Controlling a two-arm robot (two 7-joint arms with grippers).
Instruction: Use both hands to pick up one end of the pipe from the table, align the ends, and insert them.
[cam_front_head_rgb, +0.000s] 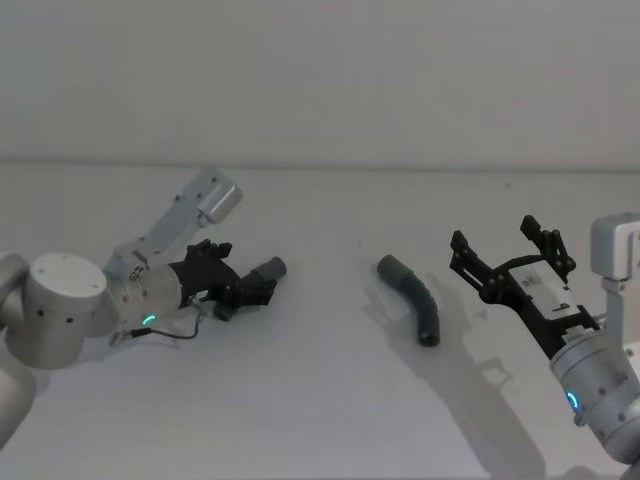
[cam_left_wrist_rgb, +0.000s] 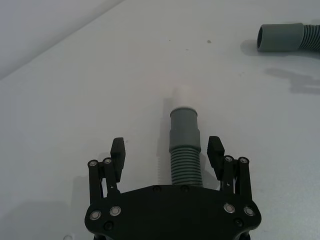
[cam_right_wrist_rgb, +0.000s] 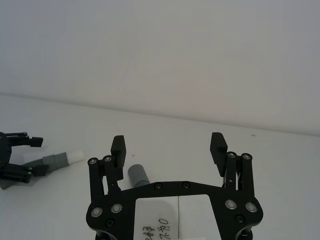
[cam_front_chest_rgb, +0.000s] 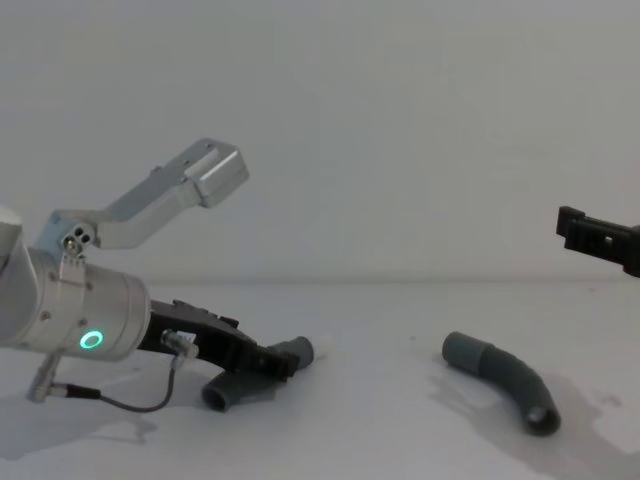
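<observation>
My left gripper grabs the pipe piece by its ribbed part (cam_left_wrist_rgb: 186, 167) next, so the pipe piece's white tip stays free to be inserted.
One dark-grey ribbed pipe piece (cam_front_head_rgb: 268, 271) lies on the white table (cam_front_head_rgb: 320, 410) at the left, and its cuff ends in a white tip (cam_left_wrist_rgb: 184, 95). My left gripper (cam_left_wrist_rgb: 166, 150), on the wrist with the green ring, is low at the table and open. Its fingers stand on either side of this piece's ribbed part without touching it. The other curved pipe piece (cam_front_head_rgb: 412, 297) lies right of centre, with its open grey cuff (cam_left_wrist_rgb: 280, 37) toward the left piece. My right gripper (cam_front_head_rgb: 503, 245) hovers open to the right of that piece, nothing between its fingers.
A plain pale wall (cam_front_head_rgb: 320, 80) stands behind the table's far edge. A thin cable (cam_front_chest_rgb: 130, 400) loops from the left wrist to the left gripper. Bare table lies between the two pieces.
</observation>
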